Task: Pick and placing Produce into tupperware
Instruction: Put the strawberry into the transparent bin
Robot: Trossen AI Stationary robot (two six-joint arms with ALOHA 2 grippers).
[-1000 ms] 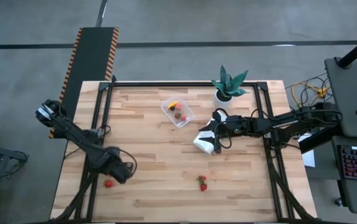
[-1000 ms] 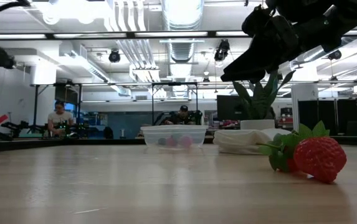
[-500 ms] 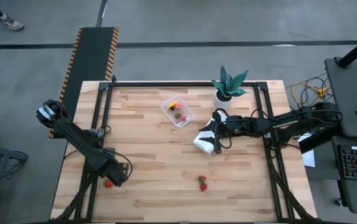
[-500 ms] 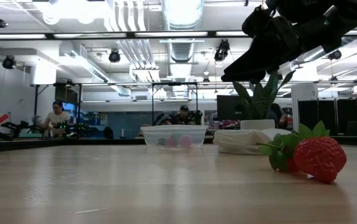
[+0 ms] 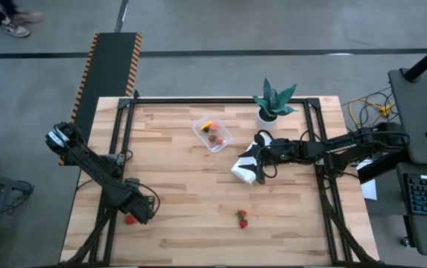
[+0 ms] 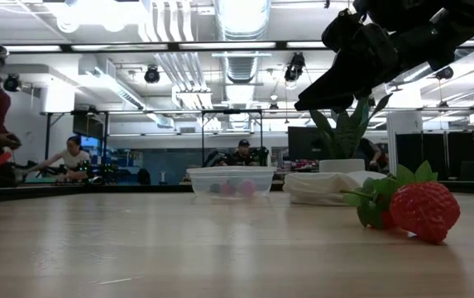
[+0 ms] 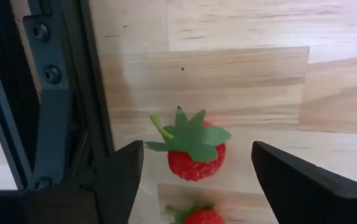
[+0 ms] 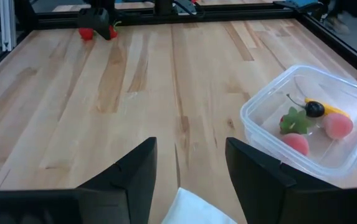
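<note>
My left gripper can close and catch the red strawberry.
A red strawberry with a green top [image 7: 195, 151] lies on the wooden table near its front left corner [image 5: 130, 219], beside a black frame rail. My left gripper [image 7: 197, 163] points down over it, open, one finger on each side and apart from it. A second strawberry [image 5: 241, 218] lies near the front edge and shows close up in the low view [image 6: 423, 209]. The clear tupperware [image 5: 212, 134] at the back holds several small pieces [image 8: 309, 127]. My right gripper [image 8: 187, 163] hangs open above a white cloth [image 5: 244, 170], right of the tupperware.
A potted green plant [image 5: 273, 103] stands at the back right, behind the white cloth [image 6: 327, 186]. Black frame rails [image 7: 53, 93] run along the table's left edge beside my left gripper. Bare wood lies between the two strawberries. People show in the room beyond the table.
My left gripper has come down and gone a little toward the table's near left corner, closing in on the strawberry there. The strawberry has not moved. A person has come into the low view at the left.
</note>
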